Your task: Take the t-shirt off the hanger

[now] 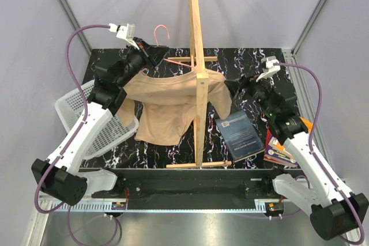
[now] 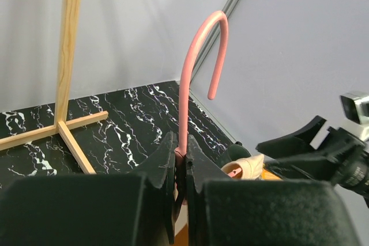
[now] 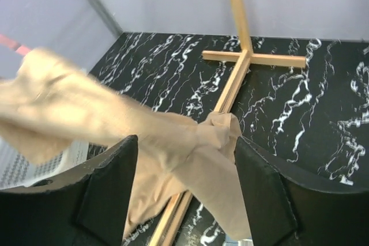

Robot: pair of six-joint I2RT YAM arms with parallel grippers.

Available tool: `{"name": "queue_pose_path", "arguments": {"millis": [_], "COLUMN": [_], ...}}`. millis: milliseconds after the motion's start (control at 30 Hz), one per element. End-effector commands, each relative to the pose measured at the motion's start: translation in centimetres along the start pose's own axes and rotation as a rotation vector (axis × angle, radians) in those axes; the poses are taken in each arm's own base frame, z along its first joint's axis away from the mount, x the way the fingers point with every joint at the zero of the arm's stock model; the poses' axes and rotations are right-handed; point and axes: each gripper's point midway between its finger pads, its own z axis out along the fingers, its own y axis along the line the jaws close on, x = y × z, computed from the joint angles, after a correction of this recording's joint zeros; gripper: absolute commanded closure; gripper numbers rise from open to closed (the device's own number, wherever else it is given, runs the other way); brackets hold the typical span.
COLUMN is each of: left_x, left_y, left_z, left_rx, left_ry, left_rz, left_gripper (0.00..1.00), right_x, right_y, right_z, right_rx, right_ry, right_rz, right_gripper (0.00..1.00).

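The t-shirt (image 1: 167,101) has a sleeve away from my left gripper, and my right gripper next needs to grab it by that sleeve, cloth only. Then that shoulder of the t-shirt can slip off the hanger.
The tan t-shirt (image 1: 167,101) hangs on the pink wire hanger (image 1: 163,30), held up behind the front post of the wooden pole stand, under its top bar. My left gripper (image 1: 151,53) is shut on the hanger's neck just below the hook. In the left wrist view the hook (image 2: 193,67) rises from between the closed jaws of the left gripper (image 2: 181,155), and a bit of shirt (image 2: 249,167) shows beyond. My right gripper (image 1: 235,88) is open at the shirt's right sleeve. In the right wrist view the sleeve (image 3: 190,148) lies between the spread fingers (image 3: 115,185) of the right gripper (image 3: 185,162); a pink hanger end (image 3: 8,41) shows at far left.
The tall wooden pole stand (image 1: 197,56) with its cross base (image 3: 245,61) stands mid-table, the shirt's right side passing behind its front post. A white mesh basket (image 1: 72,108) is at the left. A dark blue book (image 1: 240,136) and a stack of books (image 1: 281,149) lie at the right.
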Motion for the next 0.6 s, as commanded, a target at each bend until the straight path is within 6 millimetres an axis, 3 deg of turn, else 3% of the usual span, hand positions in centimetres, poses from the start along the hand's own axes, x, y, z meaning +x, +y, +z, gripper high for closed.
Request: {"name": "queue_pose_path", "arguments": {"millis": [0,67,200,267,400,467,533,567], "left_x": [-3.2,-3.1,-2.9,-2.9,-3.1,-3.2,-3.2,-3.2], "left_y": [-1.7,-1.7,-2.3,-2.5,-2.8,-2.9,-2.9,-3.0], "left_z": [-0.9,-0.7,-0.5,-0.6,-0.9,-1.0,-1.1,-1.0], "left_rx": [0.046,0.049,0.082,0.091,0.099,0.100,0.101,0.104], "left_ry": [-0.091,-0.084,-0.068,-0.065,-0.067,-0.069,-0.071,-0.069], "left_rz": [0.060,0.057,0.055,0.054,0.058,0.062,0.064,0.064], "left_gripper": [1.00,1.00,1.00,1.00,1.00,1.00,1.00,1.00], "right_x": [1.1,2.1,1.9,1.8,0.6,0.3,0.6,0.7], "right_y": [3.6,4.4,4.9,4.8,3.1,3.1,2.6,2.6], "right_z": [-2.4,-2.9,-2.3,-1.6,0.3,0.8,1.5,1.6], "right_rx": [-0.245,-0.318,-0.359,-0.358,-0.254,-0.254,-0.237,-0.240], "right_ry": [0.045,0.061,0.054,0.060,0.039,0.021,0.034,0.036], "right_rz": [-0.226,-0.288,-0.287,-0.292,-0.292,-0.298,-0.284,-0.281], "right_gripper": [0.21,0.13,0.10,0.01,0.00,0.09,0.32,0.37]}}
